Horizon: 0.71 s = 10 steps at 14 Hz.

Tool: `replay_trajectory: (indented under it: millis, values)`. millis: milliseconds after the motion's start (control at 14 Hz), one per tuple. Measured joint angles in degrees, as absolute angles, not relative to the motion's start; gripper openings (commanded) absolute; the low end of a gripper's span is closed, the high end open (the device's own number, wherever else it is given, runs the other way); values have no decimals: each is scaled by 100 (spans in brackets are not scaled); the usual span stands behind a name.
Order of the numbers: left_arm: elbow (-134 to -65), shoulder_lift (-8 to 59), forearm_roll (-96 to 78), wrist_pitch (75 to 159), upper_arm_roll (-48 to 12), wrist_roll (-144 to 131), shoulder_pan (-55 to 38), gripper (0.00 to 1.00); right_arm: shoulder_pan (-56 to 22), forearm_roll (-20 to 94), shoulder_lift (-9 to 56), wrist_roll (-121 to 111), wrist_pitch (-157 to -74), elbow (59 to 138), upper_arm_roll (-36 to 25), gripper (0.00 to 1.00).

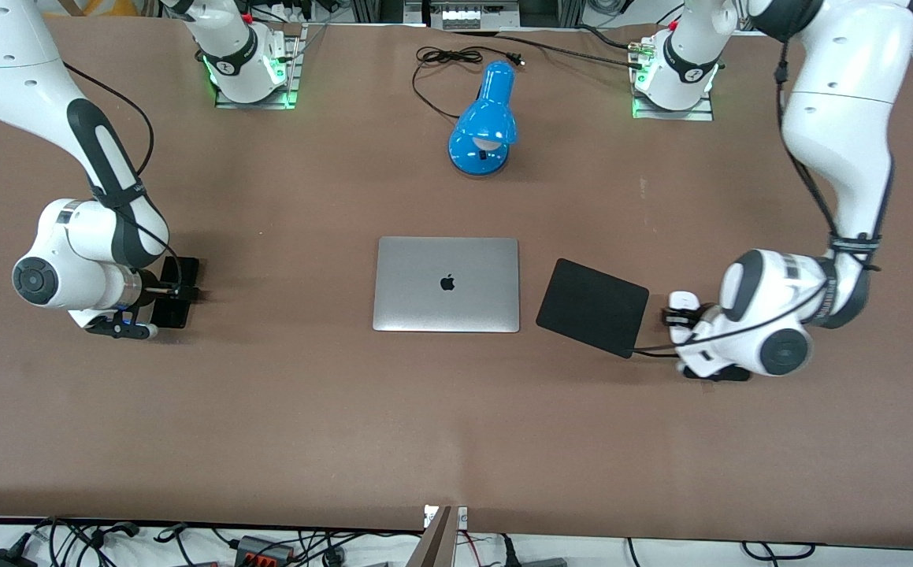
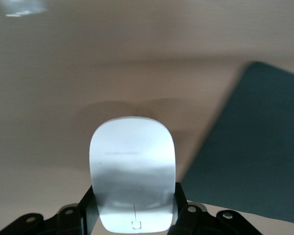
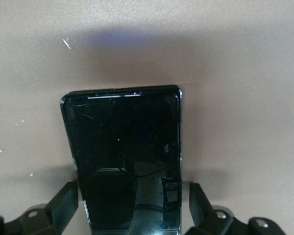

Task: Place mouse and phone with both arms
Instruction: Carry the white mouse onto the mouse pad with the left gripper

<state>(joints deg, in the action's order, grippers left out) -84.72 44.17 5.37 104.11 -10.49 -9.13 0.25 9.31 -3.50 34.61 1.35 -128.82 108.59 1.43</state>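
Note:
The black phone needs to go beside the silver laptop (image 1: pixel 446 284), so my right gripper should next grab the phone by its long side edges.
The white mouse (image 1: pixel 683 301) is beside the black mouse pad (image 1: pixel 591 305), toward the left arm's end of the table. My left gripper (image 1: pixel 681 316) is shut on it; in the left wrist view both fingers press the sides of the mouse (image 2: pixel 132 166), with the gripper (image 2: pixel 134 208) low over the table. The black phone (image 1: pixel 186 272) lies flat on the table toward the right arm's end. My right gripper (image 1: pixel 172 294) is open and straddles it. In the right wrist view the phone (image 3: pixel 122 142) lies between the fingers of the gripper (image 3: pixel 132 203), with gaps on both sides.
A closed silver laptop (image 1: pixel 447 283) lies mid-table next to the mouse pad, whose corner shows in the left wrist view (image 2: pixel 255 156). A blue desk lamp (image 1: pixel 484 126) with a black cable (image 1: pixel 448 57) stands between the arm bases.

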Motion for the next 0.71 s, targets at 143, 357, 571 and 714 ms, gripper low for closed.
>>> replay_trajectory:
  millis: [143, 357, 571, 714]
  values:
    - [-8445, 4415, 305, 10390, -1096, -1075, -291, 46, 944, -349, 3464, 135, -12880, 10859, 143, 58]
    - [-8448, 4423, -145, 10429, -1111, -1112, -557, 51, 947, -343, 3420, 153, -12822, 10842, 146, 28]
    - [-8478, 4513, -178, 10587, -1121, -1338, -688, 95, 948, -343, 3431, 169, -12813, 10843, 145, 23]
    - [-8486, 4580, -178, 10623, -1124, -1451, -774, 100, 945, -343, 3390, 169, -12699, 10819, 150, 23]
